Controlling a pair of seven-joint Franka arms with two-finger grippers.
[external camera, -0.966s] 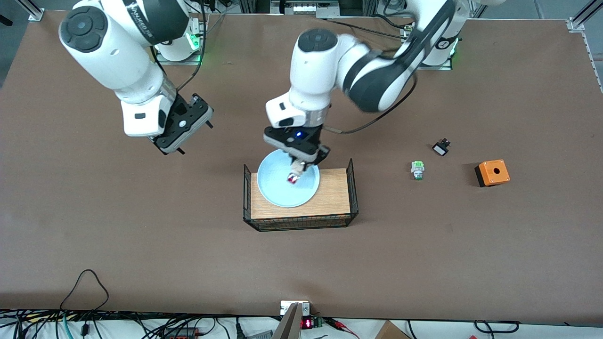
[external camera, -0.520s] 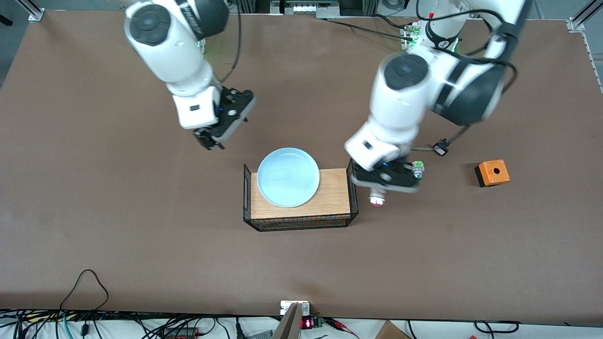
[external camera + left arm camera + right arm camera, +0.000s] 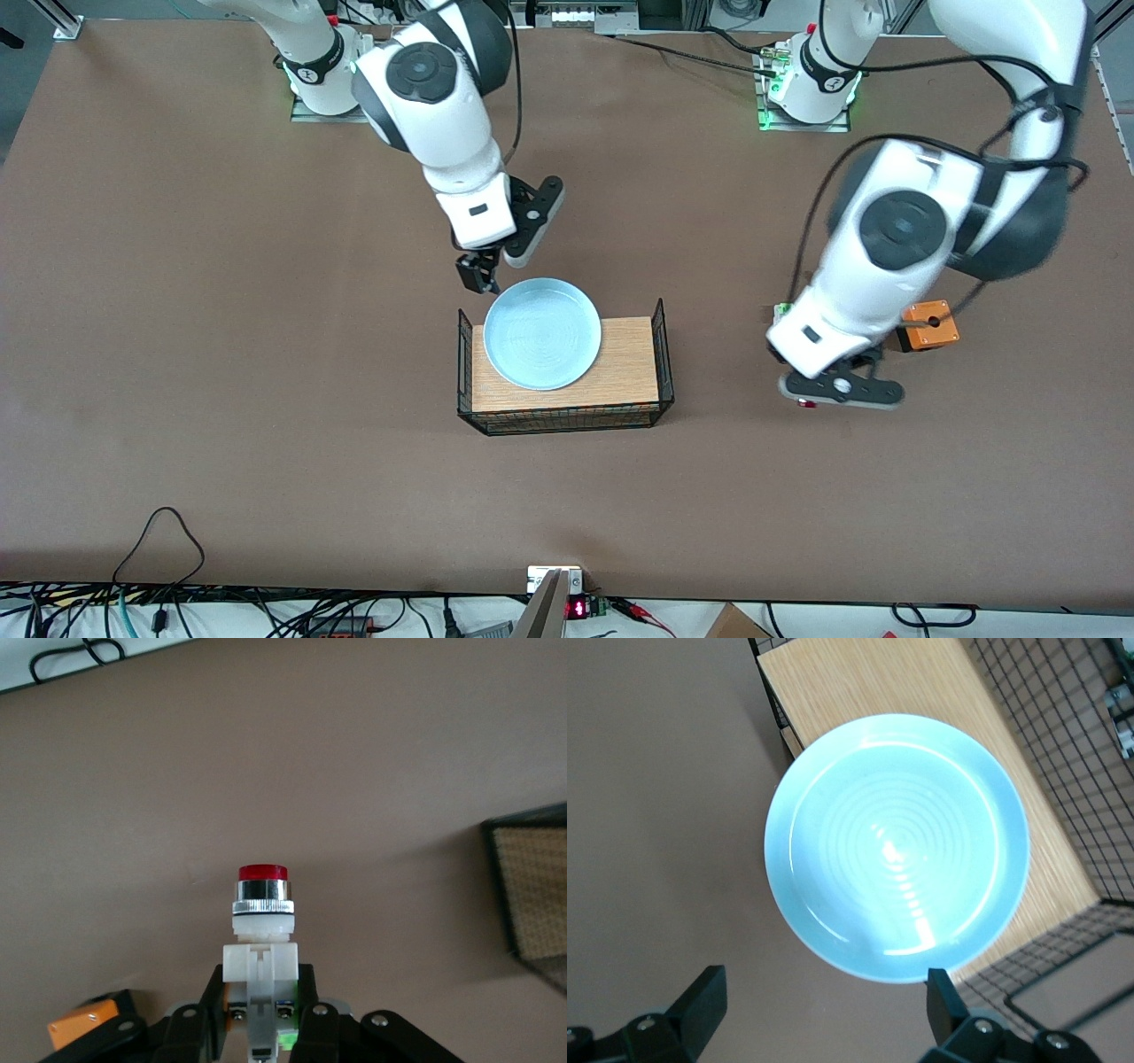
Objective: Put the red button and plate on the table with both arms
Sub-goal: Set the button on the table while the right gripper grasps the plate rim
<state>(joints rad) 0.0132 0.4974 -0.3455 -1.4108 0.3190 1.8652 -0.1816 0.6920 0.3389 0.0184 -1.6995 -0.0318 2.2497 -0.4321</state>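
Note:
My right gripper should next grab the plate by its overhanging rim, because the plate sticks out past the tray's wooden edge and a finger fits under it there.
The red button has a whitish body, a chrome ring and a red cap. My left gripper is shut on its body and holds it high over the bare table. In the front view only the red cap shows under the left gripper, between the tray and the orange box. The light blue plate lies on the wooden tray. My right gripper is open and empty above the plate's rim on the robots' side. In the right wrist view the plate lies just past the open right gripper.
The tray has black wire sides at its two ends. An orange box stands beside the left arm, and it also shows in the left wrist view. A green-capped button peeks out by the left arm.
My left gripper carried the red button from above the plate past the tray toward the orange box. My right arm swung in from the table's end to the plate's rim.

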